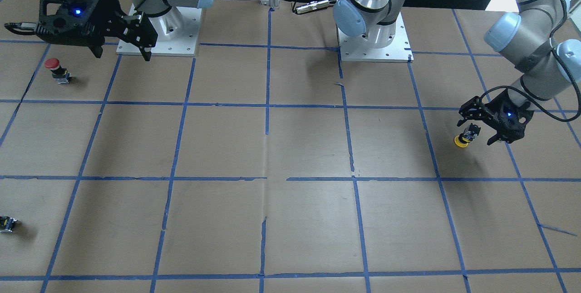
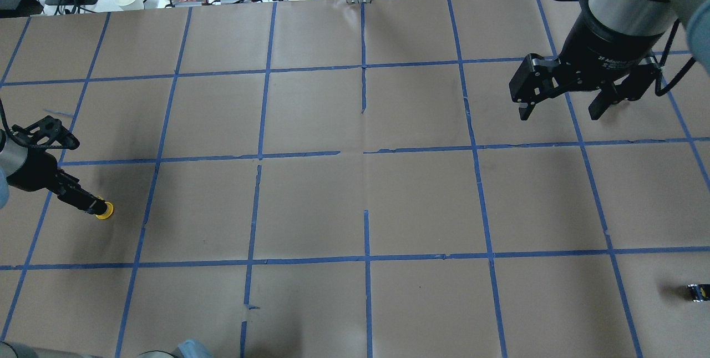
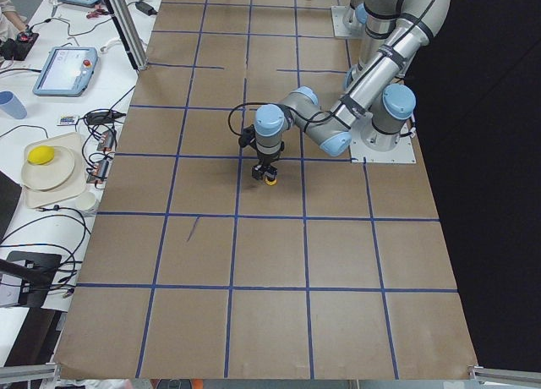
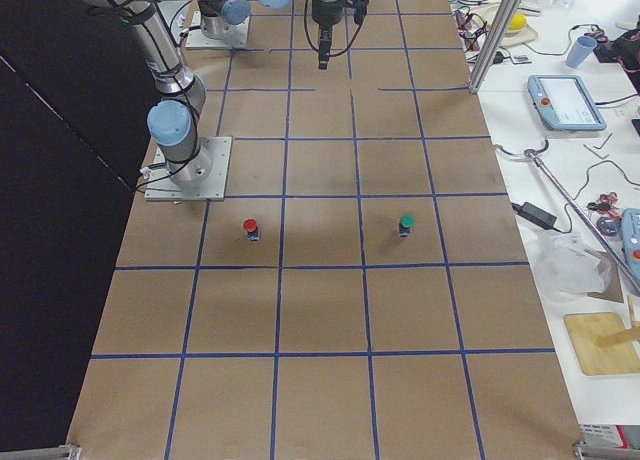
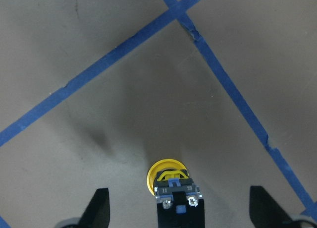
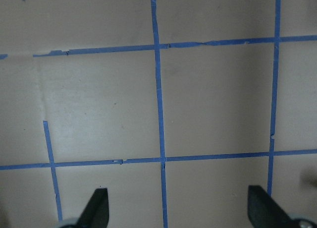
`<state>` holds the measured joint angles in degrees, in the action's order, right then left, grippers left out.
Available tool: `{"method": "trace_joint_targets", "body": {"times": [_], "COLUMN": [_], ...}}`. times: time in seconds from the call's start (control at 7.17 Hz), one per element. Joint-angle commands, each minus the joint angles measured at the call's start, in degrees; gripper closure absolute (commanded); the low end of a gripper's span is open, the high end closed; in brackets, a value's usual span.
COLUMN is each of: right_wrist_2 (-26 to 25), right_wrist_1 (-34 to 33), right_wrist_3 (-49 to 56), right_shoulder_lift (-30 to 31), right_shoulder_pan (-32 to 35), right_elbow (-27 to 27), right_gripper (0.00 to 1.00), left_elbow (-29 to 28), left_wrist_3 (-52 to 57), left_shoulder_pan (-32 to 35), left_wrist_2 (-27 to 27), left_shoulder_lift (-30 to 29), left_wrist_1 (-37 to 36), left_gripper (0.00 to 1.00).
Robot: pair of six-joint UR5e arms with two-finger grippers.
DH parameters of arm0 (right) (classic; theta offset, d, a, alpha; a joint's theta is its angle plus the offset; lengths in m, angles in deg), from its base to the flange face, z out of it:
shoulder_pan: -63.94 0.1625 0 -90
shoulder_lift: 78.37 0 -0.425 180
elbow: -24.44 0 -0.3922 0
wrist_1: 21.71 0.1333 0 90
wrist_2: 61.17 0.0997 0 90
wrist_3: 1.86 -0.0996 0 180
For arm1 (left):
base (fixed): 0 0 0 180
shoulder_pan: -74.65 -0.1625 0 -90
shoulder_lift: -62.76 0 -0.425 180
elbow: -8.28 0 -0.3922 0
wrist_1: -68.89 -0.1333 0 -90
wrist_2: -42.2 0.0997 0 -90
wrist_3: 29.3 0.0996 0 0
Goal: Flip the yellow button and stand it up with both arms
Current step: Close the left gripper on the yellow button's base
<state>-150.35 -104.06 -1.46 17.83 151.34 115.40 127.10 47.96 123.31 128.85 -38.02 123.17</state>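
Note:
The left gripper should grab the yellow button by its black-grey base [image 1: 471, 131] next, so that the yellow button's yellow cap [image 1: 460, 142] stays free for flipping with both arms.
The yellow button [image 1: 463, 139] is at the table's left end with its yellow cap down on the paper and its black-grey base tilted up. It also shows in the overhead view [image 2: 104, 211] and in the left wrist view [image 5: 171, 181]. My left gripper [image 1: 482, 126] is low over it with the jaws wide open. In the left wrist view the button sits between the two fingertips [image 5: 100, 208], and neither pad touches it. My right gripper [image 2: 559, 115] hangs high over the far right of the table, open and empty.
A red-capped button [image 1: 53, 68] stands near the right arm's base. A green-capped button [image 4: 405, 223] stands further out on that end. The green-capped button's small black base [image 2: 698, 292] lies at the right edge of the overhead view, its cap out of view. Blue tape lines grid the brown paper.

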Motion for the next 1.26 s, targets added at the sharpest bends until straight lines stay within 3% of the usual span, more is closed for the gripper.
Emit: {"method": "trace_joint_targets", "body": {"times": [0.0, 0.7, 0.98, 1.12], "right_wrist_2": [1.02, 1.20, 0.51, 0.15], "right_wrist_1": [3.77, 2.55, 2.55, 2.46], "right_wrist_3": [0.04, -1.62, -2.16, -1.81], "right_shoulder_lift": [-0.92, -1.19, -1.81, -2.07], "right_shoulder_pan": [1.37, 1.28, 1.63, 1.29], "right_elbow": [-3.34, -2.37, -2.37, -2.37], "right_gripper": [0.00, 0.00, 0.00, 0.00], "left_elbow": [0.27, 1.24, 0.98, 0.54], "left_wrist_3": [-0.53, -2.37, -5.52, -6.76], "left_shoulder_pan": [0.73, 1.35, 1.96, 3.36], "left_wrist_2": [3.06, 7.03, 5.73, 2.94], "left_shoulder_lift": [-0.29, -0.21, 0.40, 2.67], "left_wrist_1": [-1.88, -1.90, -1.02, 4.29], "left_gripper": [0.15, 0.74, 0.78, 0.80]}}
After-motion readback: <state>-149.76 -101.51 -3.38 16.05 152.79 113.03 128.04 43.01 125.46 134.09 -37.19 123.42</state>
